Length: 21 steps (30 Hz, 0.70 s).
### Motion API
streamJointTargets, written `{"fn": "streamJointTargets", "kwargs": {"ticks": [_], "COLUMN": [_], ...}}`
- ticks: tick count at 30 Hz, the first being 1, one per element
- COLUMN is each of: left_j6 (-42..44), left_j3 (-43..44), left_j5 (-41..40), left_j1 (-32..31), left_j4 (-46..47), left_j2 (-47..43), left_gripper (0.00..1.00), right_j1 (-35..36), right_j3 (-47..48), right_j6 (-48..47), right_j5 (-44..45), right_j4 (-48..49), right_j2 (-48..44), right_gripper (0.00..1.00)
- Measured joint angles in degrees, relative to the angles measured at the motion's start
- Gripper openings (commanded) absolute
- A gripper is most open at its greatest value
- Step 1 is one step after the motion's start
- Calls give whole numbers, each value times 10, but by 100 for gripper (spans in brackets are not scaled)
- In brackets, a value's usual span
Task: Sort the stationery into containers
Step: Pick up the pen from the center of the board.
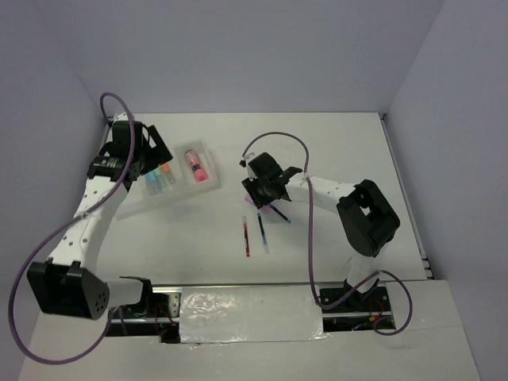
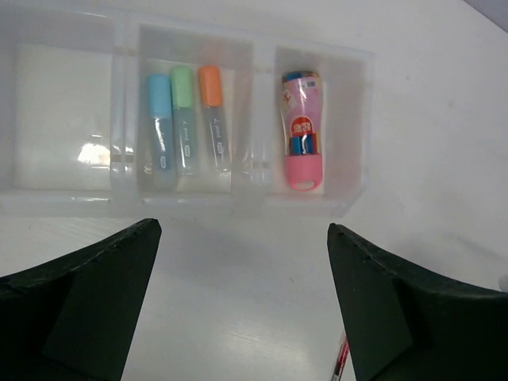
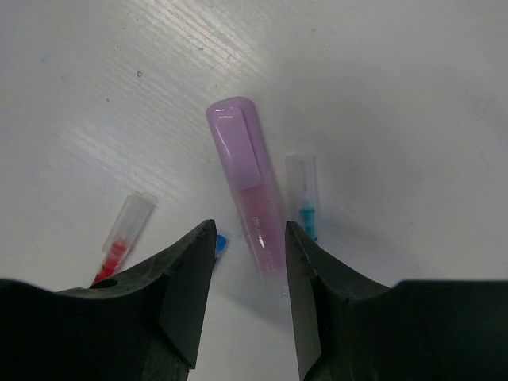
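The highlighter would stay where it is if the robot lifted its right gripper now, because white table shows between one open finger and the lilac highlighter (image 3: 250, 182).
A translucent tray (image 1: 133, 200) lies at the left. Its middle compartment holds blue (image 2: 159, 131), green (image 2: 184, 127) and orange (image 2: 214, 119) highlighters. The right one holds a pink-red marker (image 2: 302, 131), and the left one (image 2: 63, 119) holds nothing. My left gripper (image 2: 244, 230) hangs open above the table just in front of the tray, with nothing in it. My right gripper (image 3: 250, 230) is low over a lilac highlighter (image 3: 250, 182). One finger stands on each side of it, with a gap still showing on the left side.
Thin pens lie around the lilac highlighter: a red one (image 3: 123, 234), a blue-tipped one (image 3: 305, 194) and a blue end (image 3: 221, 240) behind the left finger. From above, the red pen (image 1: 247, 236) and a blue pen (image 1: 261, 230) lie mid-table.
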Motion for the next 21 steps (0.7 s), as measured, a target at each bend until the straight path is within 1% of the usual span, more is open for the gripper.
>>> {"fn": "streamJointTargets", "kwargs": {"ticks": [2, 5, 9, 14, 16, 17, 18, 21], "left_j6": [19, 37, 54, 66, 66, 66, 66, 66], "left_j3": [-33, -78, -120, -132, -132, -133, -134, -149], "left_j5": [20, 42, 64, 80, 86, 90, 92, 113], "left_j1": [-3, -3, -2, -2, -2, -2, -2, -2], "left_j4": [10, 9, 3, 1, 3, 5, 8, 20], "left_j2": [-44, -76, -81, -86, -89, -89, -90, -96], "left_gripper": [99, 99, 99, 99, 99, 99, 99, 99], "right_j1": [4, 6, 8, 9, 10, 10, 11, 11], "right_j3": [9, 23, 38, 48, 55, 59, 63, 73], "right_j6": [-4, -7, -7, -6, -6, -6, -8, -6], "right_j5": [1, 3, 4, 6, 9, 10, 13, 16], "right_j4": [-5, -7, -11, -14, -16, -16, -16, -18], "right_j2": [10, 28, 51, 82, 87, 90, 93, 98], "right_gripper": [47, 45, 44, 42, 37, 25, 19, 17]}}
